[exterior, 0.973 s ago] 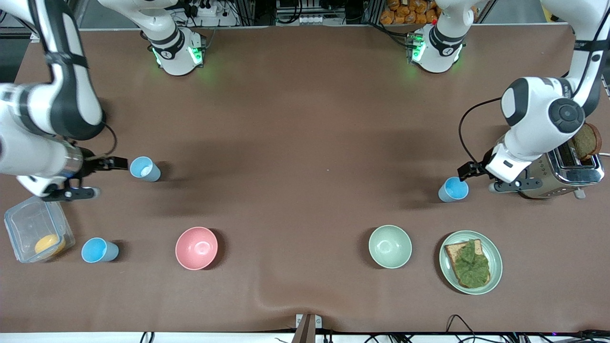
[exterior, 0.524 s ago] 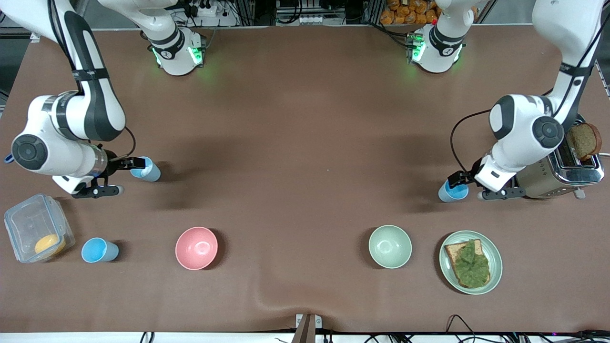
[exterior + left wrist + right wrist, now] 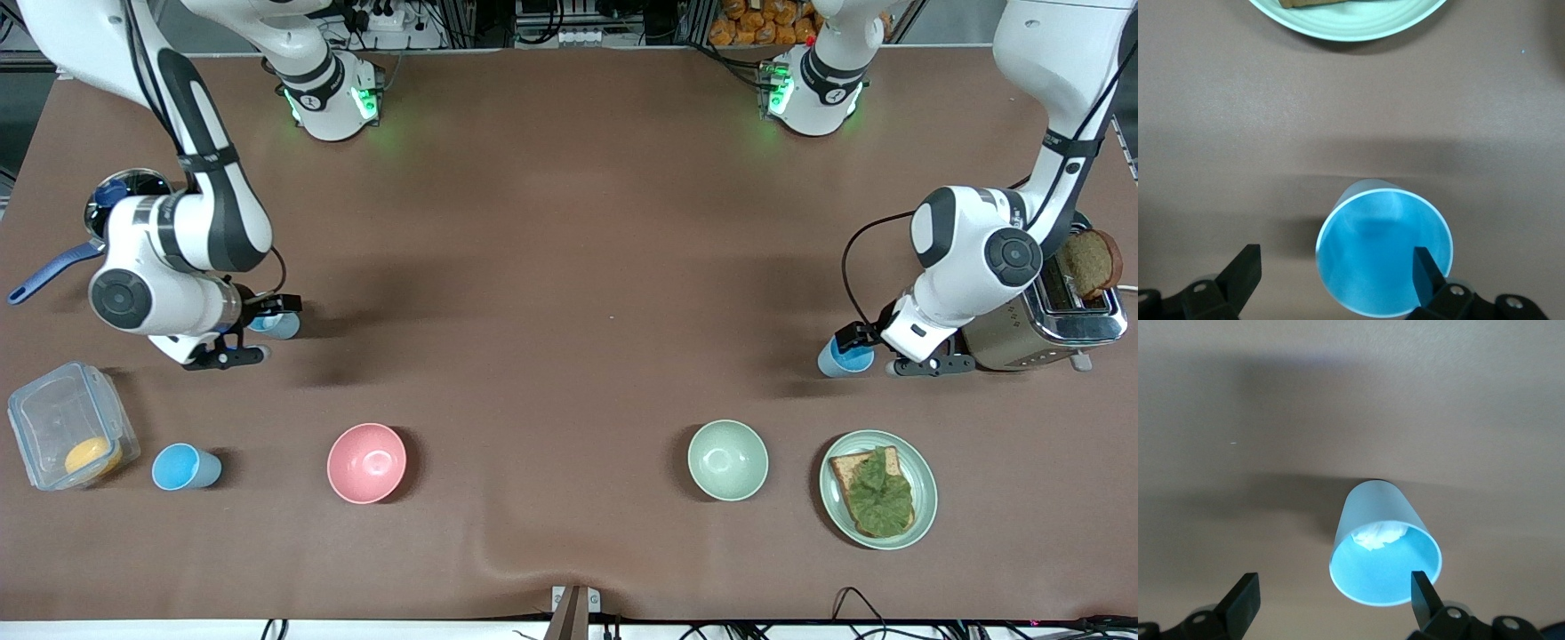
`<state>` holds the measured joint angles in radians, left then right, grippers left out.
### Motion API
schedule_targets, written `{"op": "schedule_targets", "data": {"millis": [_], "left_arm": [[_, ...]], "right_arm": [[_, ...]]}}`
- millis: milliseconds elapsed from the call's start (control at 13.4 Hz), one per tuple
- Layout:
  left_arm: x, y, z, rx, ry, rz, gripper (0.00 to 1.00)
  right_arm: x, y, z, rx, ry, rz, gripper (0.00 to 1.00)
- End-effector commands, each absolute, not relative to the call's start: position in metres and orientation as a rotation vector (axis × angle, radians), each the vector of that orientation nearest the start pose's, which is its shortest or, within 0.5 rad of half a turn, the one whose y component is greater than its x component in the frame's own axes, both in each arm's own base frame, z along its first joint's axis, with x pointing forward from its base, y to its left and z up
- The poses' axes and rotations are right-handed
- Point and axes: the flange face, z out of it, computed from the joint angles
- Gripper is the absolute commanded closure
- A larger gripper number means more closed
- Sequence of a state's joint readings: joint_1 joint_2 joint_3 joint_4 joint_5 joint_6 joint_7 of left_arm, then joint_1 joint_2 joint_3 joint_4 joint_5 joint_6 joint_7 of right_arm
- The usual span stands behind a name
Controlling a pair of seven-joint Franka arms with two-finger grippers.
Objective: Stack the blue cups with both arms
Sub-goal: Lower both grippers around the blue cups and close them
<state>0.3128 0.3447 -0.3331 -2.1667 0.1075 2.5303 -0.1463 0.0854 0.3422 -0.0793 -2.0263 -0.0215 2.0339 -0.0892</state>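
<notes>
My left gripper closes on the cup now, since its fingers straddle the blue cup's rim (image 3: 1317, 250), one inside the opening and one outside.
Three blue cups stand upright on the brown table. One blue cup (image 3: 286, 327) is at the right arm's end and holds a white crumpled scrap (image 3: 1378, 535). My right gripper (image 3: 274, 331) is open over it; in the right wrist view (image 3: 1333, 593) one finger sits at the rim of this cup (image 3: 1385, 553) and the other is outside it. A second cup (image 3: 836, 360) is by the toaster. My left gripper (image 3: 867, 351) is open over it; in the left wrist view (image 3: 1335, 270) one finger overlaps that cup (image 3: 1381, 263). The third cup (image 3: 182, 468) stands alone, nearer the front camera.
A pink bowl (image 3: 366, 462), a green bowl (image 3: 727, 460) and a green plate (image 3: 925, 498) with toast and greens lie nearer the front camera. A toaster (image 3: 1062, 322) with bread is beside the left gripper. A clear container (image 3: 53, 418) and a blue-handled pan (image 3: 53, 267) are at the right arm's end.
My right gripper has moved along the table to the cup with the scrap and now straddles its rim. My left gripper has moved down toward its cup.
</notes>
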Motion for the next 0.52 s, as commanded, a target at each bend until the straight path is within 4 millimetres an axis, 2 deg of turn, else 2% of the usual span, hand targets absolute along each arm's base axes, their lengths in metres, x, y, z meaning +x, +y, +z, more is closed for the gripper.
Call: {"op": "schedule_targets", "data": {"millis": [0,224,299,374,449], "left_arm": [[0.572,-0.01,0.244,-3.186,-0.042,-0.071,0.15],[0.572,-0.011,0.242,-3.188,-0.043,-0.067,0.33],[0.573,-0.011,0.243,-3.188,-0.045,-0.067,0.43],[0.574,-0.011,0.243,-3.188,-0.043,-0.07,0.51],[0.574,-0.013,0.242,-3.189,-0.039,-0.067,0.68]], "right_arm": [[0.558,0.008,0.244,-3.101,-0.132,0.55,0.0],[0.555,0.008,0.229,-3.093,-0.129,0.59,0.0],[0.555,0.008,0.228,-3.092,-0.129,0.594,0.0],[0.555,0.008,0.226,-3.091,-0.129,0.599,0.28],[0.556,0.009,0.226,-3.092,-0.129,0.597,0.68]]}}
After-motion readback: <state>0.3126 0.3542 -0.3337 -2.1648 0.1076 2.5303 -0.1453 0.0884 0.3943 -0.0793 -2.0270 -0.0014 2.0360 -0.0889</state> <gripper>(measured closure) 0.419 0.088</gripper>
